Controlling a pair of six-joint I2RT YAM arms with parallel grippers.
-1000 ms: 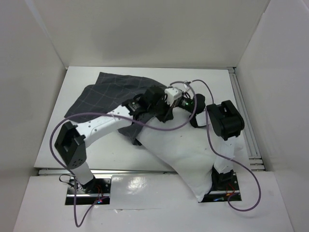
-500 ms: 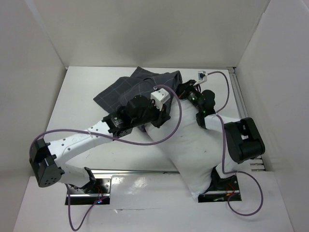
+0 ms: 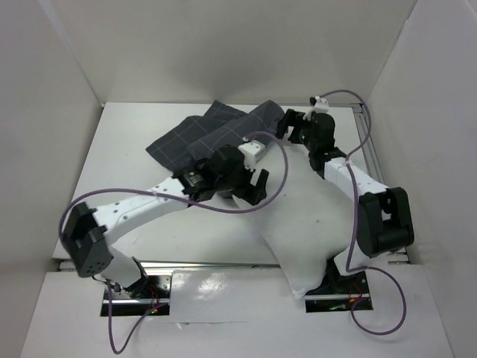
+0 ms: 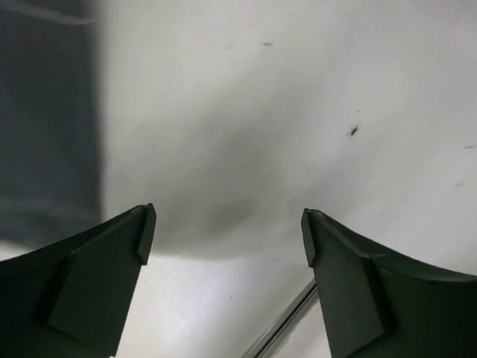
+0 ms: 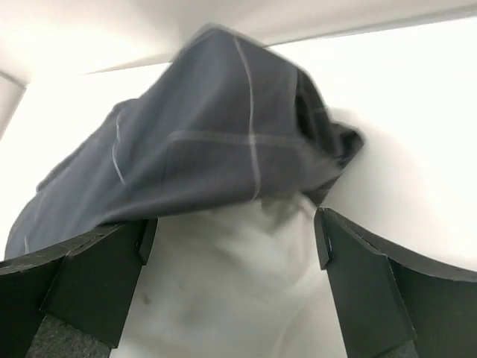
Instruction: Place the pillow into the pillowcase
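Note:
The pillow needs to go into the dark grey pillowcase [image 3: 197, 138]. My left gripper needs to grab the pillowcase by its edge [image 3: 226, 194] beside the pillow next.
The dark grey checked pillowcase [image 3: 197, 138] lies bunched at the far middle of the table, and its right edge drapes over the far end of the white pillow [image 3: 305, 216]. The pillow runs diagonally down to the near right edge. My left gripper [image 3: 258, 183] hovers open over the pillow's left side, with nothing between its fingers [image 4: 112, 276]. In the left wrist view I see pillow [image 4: 268, 112] ahead and pillowcase [image 4: 45, 112] at the left. My right gripper [image 5: 232, 239] is open just short of the pillowcase [image 5: 209, 149], over the pillow [image 5: 238, 291].
White walls enclose the table [image 3: 127, 216] on three sides. A metal rail [image 3: 376, 186] runs along the right edge and another along the near edge. Purple cables loop off both arms, over the pillow and the near left of the table.
Both grippers have opened and let go of the pillowcase. The pillowcase has been drawn right over the pillow's far end. The right arm has stretched out toward the far right.

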